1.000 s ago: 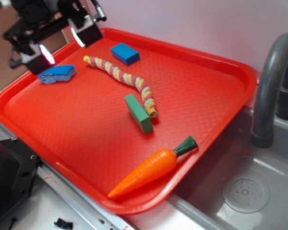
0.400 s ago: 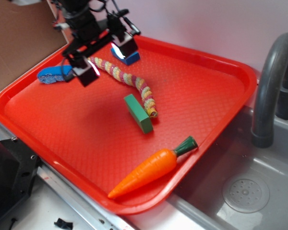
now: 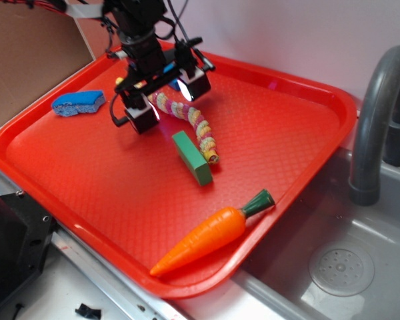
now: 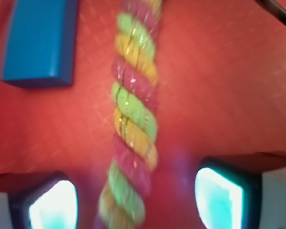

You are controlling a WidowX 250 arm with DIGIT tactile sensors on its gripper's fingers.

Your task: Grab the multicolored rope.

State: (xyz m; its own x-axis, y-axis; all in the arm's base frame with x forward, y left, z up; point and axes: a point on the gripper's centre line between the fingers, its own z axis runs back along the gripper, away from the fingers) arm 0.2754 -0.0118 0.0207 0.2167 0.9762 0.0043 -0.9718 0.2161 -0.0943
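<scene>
My gripper has its fingers beside the multicolored rope, down at the red tray [image 4: 176, 176]. It should close on the rope now, and it would hold it.
The multicolored rope [image 3: 193, 127], a twisted cord of yellow, pink, green and white strands, lies curved on the red tray [image 3: 273, 113]. My gripper [image 3: 167, 100] hangs open just above its upper part, one finger on each side. In the wrist view the rope [image 4: 133, 119] runs lengthwise between the two lit fingertips [image 4: 219, 198], untouched by either, and the gripper [image 4: 136, 200] straddles it. The rope's far end shows just left of the arm in the exterior view.
A green block [image 3: 192, 157] lies beside the rope's lower end. A blue block [image 4: 40, 43] is next to the rope, a blue sponge [image 3: 79, 103] sits at the tray's left, an orange carrot [image 3: 210, 233] near its front edge. Sink and faucet [image 3: 377, 113] stand to the right.
The arm has travelled from the tray's back left corner rightwards and down, so the open gripper now straddles the rope. The objects on the tray have stayed put.
</scene>
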